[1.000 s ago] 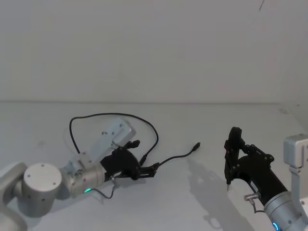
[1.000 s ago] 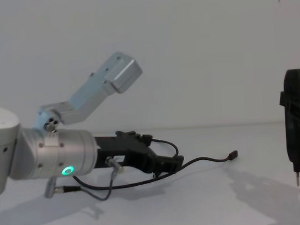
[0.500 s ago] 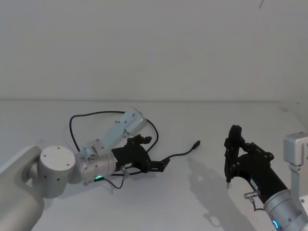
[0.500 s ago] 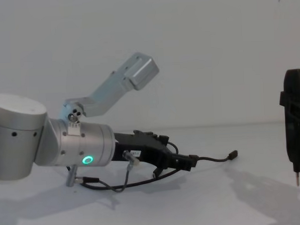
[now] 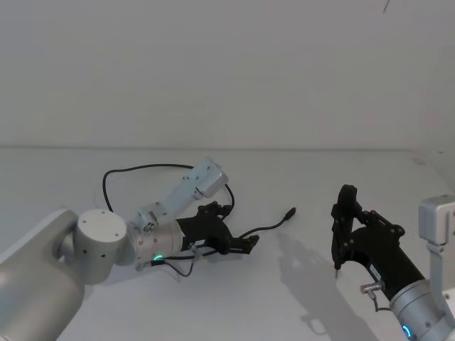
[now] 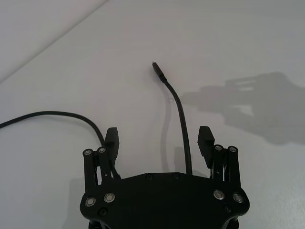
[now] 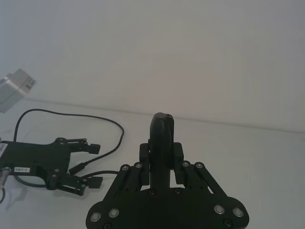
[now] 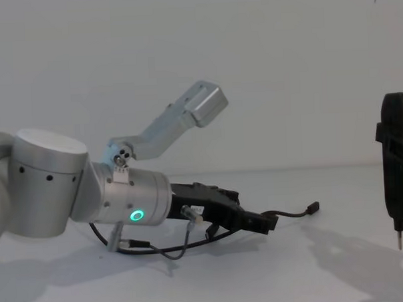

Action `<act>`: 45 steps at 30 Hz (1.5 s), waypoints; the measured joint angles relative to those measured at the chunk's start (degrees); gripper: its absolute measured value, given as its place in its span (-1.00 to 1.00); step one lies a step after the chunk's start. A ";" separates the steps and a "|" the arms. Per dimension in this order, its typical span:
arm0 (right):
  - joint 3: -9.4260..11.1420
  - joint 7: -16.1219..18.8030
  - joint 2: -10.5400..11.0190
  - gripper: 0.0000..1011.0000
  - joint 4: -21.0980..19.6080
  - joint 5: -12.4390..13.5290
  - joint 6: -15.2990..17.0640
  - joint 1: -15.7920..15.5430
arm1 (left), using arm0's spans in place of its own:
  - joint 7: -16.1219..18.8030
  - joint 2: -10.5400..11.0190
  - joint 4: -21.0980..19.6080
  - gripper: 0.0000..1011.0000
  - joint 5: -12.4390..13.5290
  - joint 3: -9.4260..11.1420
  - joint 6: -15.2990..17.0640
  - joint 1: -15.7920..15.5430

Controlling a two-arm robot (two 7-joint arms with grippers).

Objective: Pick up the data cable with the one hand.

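I should grab the data cable's cord just behind the plug with my left gripper next, because that cord arches up off the table while its wide loop (image 8: pixel 136 252) lies slack.
The data cable (image 5: pixel 163 168) lies on the white table in a wide loop, its plug end (image 5: pixel 289 212) pointing right. My left gripper (image 5: pixel 240 226), black on a silver wrist with a green ring light, is low over the table and open. In the left wrist view the data cable (image 6: pixel 180 114) runs between the left gripper's (image 6: pixel 158 138) spread fingers (image 6: pixel 112 138), nearer one of them, with no grip on it. The chest view shows the left gripper (image 8: pixel 254 212) just short of the plug (image 8: pixel 314 207). My right gripper (image 5: pixel 348 227) is parked at the right, shut on a slim black tool (image 8: pixel 396 169) with a metal tip.
A short grey wire (image 8: pixel 185 235) with silver plugs hangs under the left wrist. The bare white table (image 5: pixel 284 298) stretches between the two arms, with a plain wall behind. A white mount (image 5: pixel 435 220) stands at the right edge.
My left arm has slid right along the table, bringing the open gripper farther along the cable toward its plug end. The right arm and its tool have not moved.
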 joint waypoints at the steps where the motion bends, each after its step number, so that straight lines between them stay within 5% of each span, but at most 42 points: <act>1: 0.00 0.00 0.00 -0.45 0.00 0.00 0.00 0.00 | -0.11 -0.29 0.50 0.98 0.00 0.00 -0.09 -0.23; 6: 0.00 0.00 0.00 -0.45 0.00 0.00 0.00 0.00 | -0.84 -1.60 2.90 0.87 0.00 -0.06 -0.71 -1.29; 33: 0.00 0.00 0.00 -0.45 0.00 0.00 0.00 0.00 | -3.10 -4.39 7.73 -0.81 -0.22 -0.37 -2.41 -3.47; 45: 0.00 0.00 0.00 -0.45 0.00 0.00 0.00 0.00 | -3.28 -4.60 8.11 -0.93 -0.26 -0.40 -2.52 -3.63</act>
